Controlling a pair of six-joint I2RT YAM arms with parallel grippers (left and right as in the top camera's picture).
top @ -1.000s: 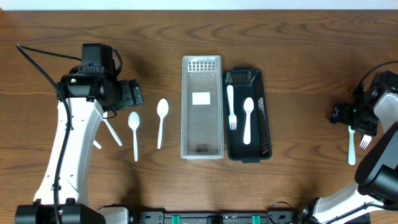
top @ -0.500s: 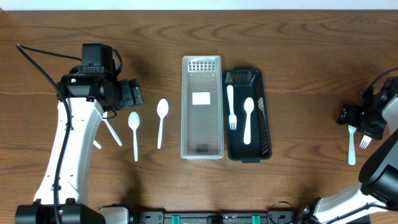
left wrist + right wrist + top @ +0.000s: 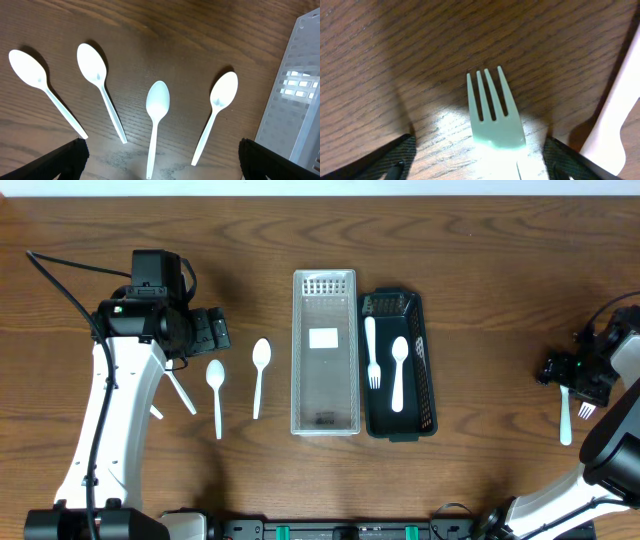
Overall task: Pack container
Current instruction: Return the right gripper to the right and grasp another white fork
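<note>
The fork lies between my right gripper's fingers, down beside its neck and meeting their shadows, so it is time to close and catch it.
A clear container stands mid-table, with a black container to its right holding a white fork and a white spoon. Several white spoons lie at the left; the left wrist view shows them side by side, such as the spoon. My left gripper is open above their handles. My right gripper is open, its fingers on either side of a white fork on the table. Nothing is held.
A second white utensil lies just left of the fork at the right edge; it also shows in the right wrist view. The clear container's corner shows at the right of the left wrist view.
My right gripper has shifted a little to the right, towards the fork at the table's right edge. The left arm and the utensils have not moved.
</note>
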